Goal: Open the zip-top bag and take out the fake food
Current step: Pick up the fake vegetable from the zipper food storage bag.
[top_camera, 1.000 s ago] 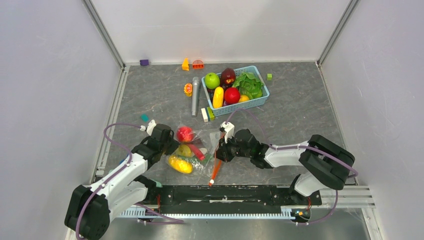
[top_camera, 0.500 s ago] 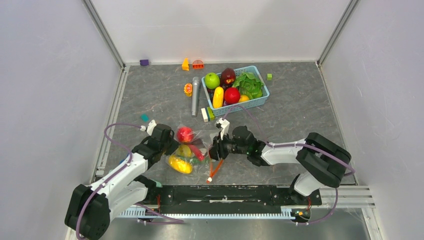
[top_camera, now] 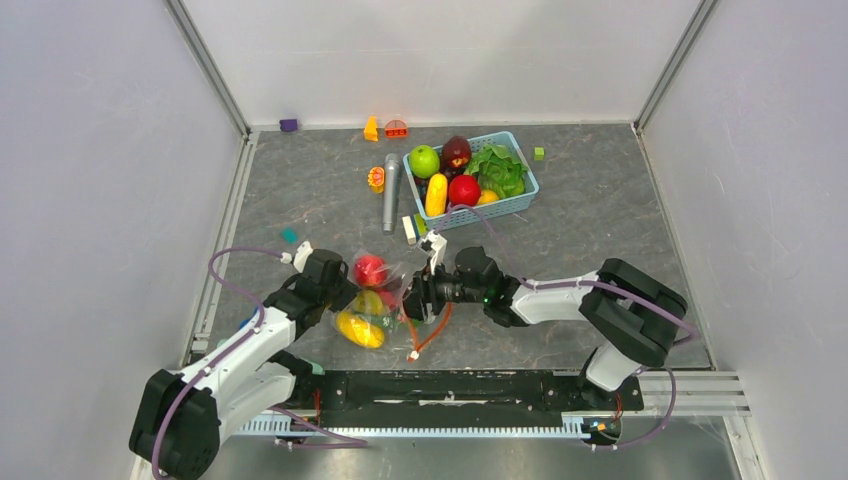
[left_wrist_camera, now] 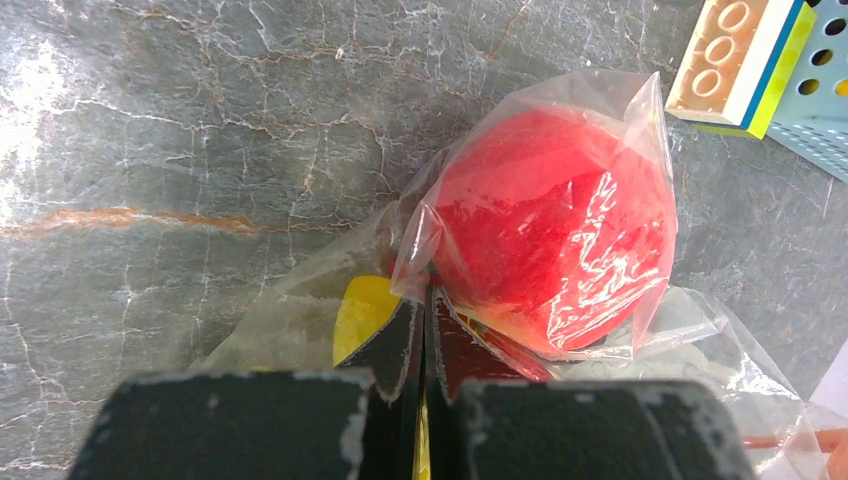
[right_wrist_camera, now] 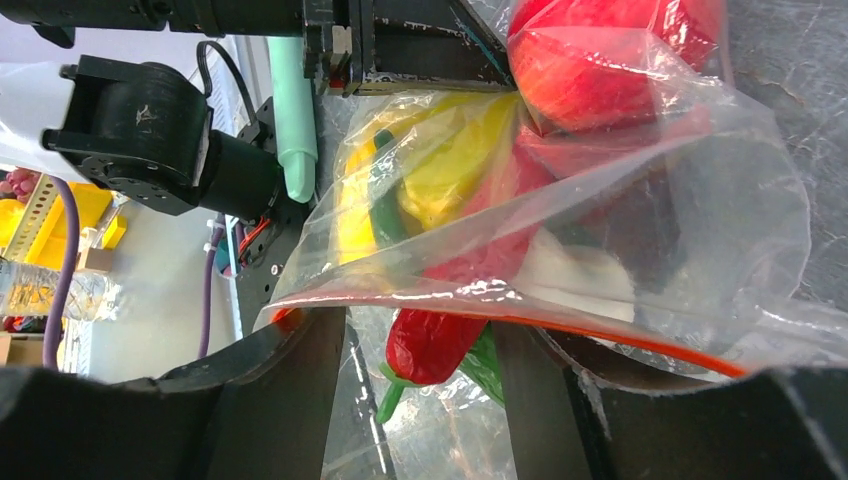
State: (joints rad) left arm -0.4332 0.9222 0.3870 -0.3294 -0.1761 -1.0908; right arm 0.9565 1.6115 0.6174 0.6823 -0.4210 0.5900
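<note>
The red chili has to come out lengthwise through the bag's opening, so my right gripper will next grab it by its stem end (right_wrist_camera: pixel 422 354) at the bag's opening.
The zip-top bag (top_camera: pixel 392 285) lies on the grey table between my arms, its orange-red zip strip (top_camera: pixel 432 333) curling toward the near edge. Inside it are a red round fruit (top_camera: pixel 369 268), yellow pieces (top_camera: pixel 360 328), a white piece (right_wrist_camera: pixel 580 275) and a red chili (right_wrist_camera: pixel 445 335). My left gripper (top_camera: pixel 340 291) is shut on the bag's plastic (left_wrist_camera: pixel 425 300) just under the red fruit (left_wrist_camera: pixel 555 235). My right gripper (top_camera: pixel 413 297) is open at the bag's mouth. In the right wrist view its fingers (right_wrist_camera: pixel 290 400) stand on either side of the chili, under the zip strip (right_wrist_camera: pixel 560 325).
A light-blue basket (top_camera: pixel 515 205) at the back holds a green apple (top_camera: pixel 424 160), lettuce (top_camera: pixel 498 170) and other produce. A grey cylinder (top_camera: pixel 390 190), a block (top_camera: pixel 410 230) and small toys lie nearby. Walls enclose the table on the left, right and far sides.
My right gripper has moved left into the bag's mouth, and the zip strip has shifted left and bent with it. My left gripper has held still on the bag.
</note>
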